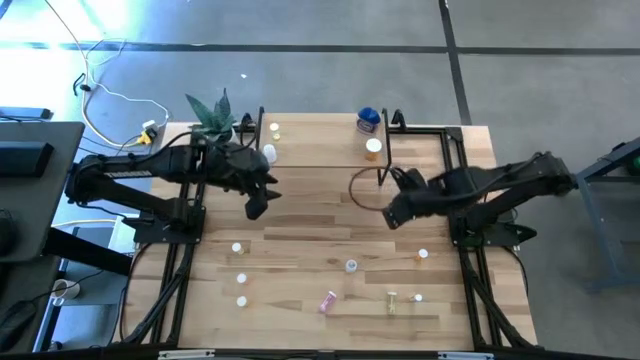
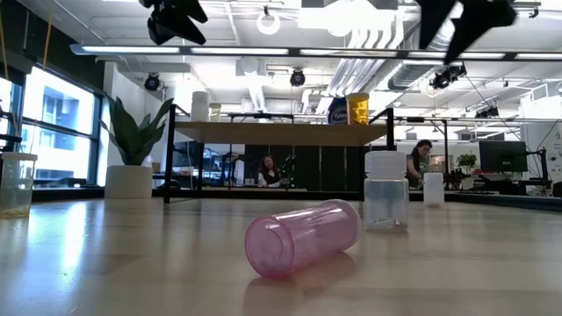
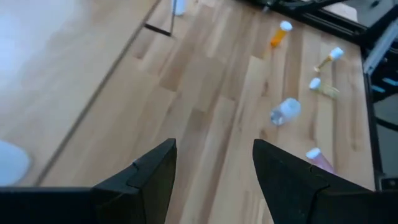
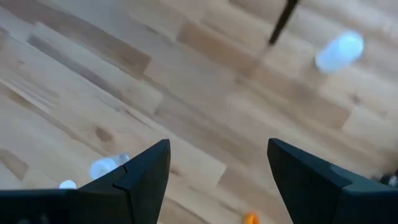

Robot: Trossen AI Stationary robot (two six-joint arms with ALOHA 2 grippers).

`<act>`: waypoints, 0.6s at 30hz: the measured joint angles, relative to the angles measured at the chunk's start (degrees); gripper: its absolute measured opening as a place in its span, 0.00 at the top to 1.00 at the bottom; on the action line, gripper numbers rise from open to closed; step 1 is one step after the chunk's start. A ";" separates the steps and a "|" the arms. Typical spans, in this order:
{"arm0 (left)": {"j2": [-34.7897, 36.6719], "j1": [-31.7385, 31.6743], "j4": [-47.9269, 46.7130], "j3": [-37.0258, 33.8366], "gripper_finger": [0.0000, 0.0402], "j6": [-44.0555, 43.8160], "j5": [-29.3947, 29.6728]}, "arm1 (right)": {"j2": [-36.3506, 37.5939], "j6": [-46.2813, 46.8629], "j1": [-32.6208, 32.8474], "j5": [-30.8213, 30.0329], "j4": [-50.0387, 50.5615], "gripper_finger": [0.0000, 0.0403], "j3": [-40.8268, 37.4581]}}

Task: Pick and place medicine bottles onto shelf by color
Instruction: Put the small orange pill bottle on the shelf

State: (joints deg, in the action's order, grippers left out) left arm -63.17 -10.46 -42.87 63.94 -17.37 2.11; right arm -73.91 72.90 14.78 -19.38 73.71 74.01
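Observation:
The orange medicine bottle needs to be sorted onto the shelf [image 1: 320, 140], so my right gripper should next grab the bottle by its white cap [image 1: 423, 253].
Small medicine bottles lie scattered over the near half of the table: a pink one [image 1: 328, 300] on its side [image 2: 303, 237], a clear one [image 1: 351, 265], an orange one [image 1: 422, 255], a yellow-green one [image 1: 391, 298] and several white-capped ones [image 1: 241, 279]. The shelf [image 1: 320, 140] stands at the far edge on black legs and carries a blue bottle [image 1: 367, 120], an orange one [image 1: 373, 148] and a white one [image 1: 268, 153]. My left gripper [image 1: 257, 208] [image 3: 214, 174] and right gripper [image 1: 393, 215] [image 4: 217, 180] hang open above the table's middle, nothing between their fingers.
A potted plant [image 1: 213, 115] stands at the shelf's far left corner. Black frame rails [image 1: 165, 280] run along both sides of the table. A clear white-capped bottle [image 2: 385, 191] stands upright behind the pink one. Bare wood [image 1: 320, 215] lies between the two grippers.

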 joint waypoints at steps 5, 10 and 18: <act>0.25 2.72 0.50 -0.37 0.50 -0.06 0.00 | 0.00 10.06 5.66 0.03 -1.23 0.36 -5.10; 0.25 4.88 0.59 -0.37 0.50 -0.06 0.02 | 0.00 19.94 10.77 0.25 -1.87 0.36 -9.07; 0.23 5.42 0.63 -0.37 0.50 -0.06 0.02 | 0.00 33.81 17.38 0.55 -2.28 0.36 -15.13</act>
State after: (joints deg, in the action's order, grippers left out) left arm -62.94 -5.04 -42.24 63.57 -17.43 2.13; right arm -73.91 106.71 32.15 -18.82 71.42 58.88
